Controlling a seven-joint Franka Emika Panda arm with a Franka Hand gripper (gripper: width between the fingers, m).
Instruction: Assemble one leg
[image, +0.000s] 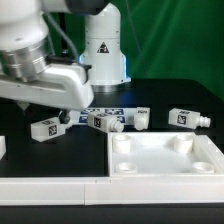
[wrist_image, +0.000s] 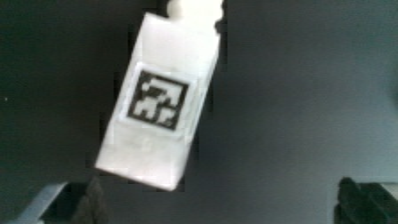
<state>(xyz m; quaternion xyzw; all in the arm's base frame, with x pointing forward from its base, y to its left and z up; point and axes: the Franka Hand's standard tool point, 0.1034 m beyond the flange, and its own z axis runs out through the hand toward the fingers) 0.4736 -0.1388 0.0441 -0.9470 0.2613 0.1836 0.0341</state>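
Note:
The narrower round end of the white leg needs to stay free for the panel's socket, so the gripper needs to grab the leg by its tagged body (image: 47, 129) (wrist_image: 157, 102) next.
In the wrist view a white leg (wrist_image: 164, 100) with a black-and-white tag lies on the dark table, its narrower round end (wrist_image: 192, 10) pointing away from the jaws. My gripper (wrist_image: 214, 205) is open and empty above it. Its two dark fingertips (wrist_image: 54, 205) stand wide apart, and the leg's near end is close to one of them. In the exterior view the gripper (image: 57, 115) hovers over the leftmost leg (image: 45, 128). Three more legs (image: 105, 121) lie in a row to its right. The large flat white panel (image: 165, 168) with round corner sockets lies at the front right.
The marker board (image: 105, 108) lies behind the row of legs by the robot's base (image: 103, 50). A small white part (image: 3, 147) shows at the exterior view's left edge. The arm's bulky wrist (image: 35, 75) fills the upper left.

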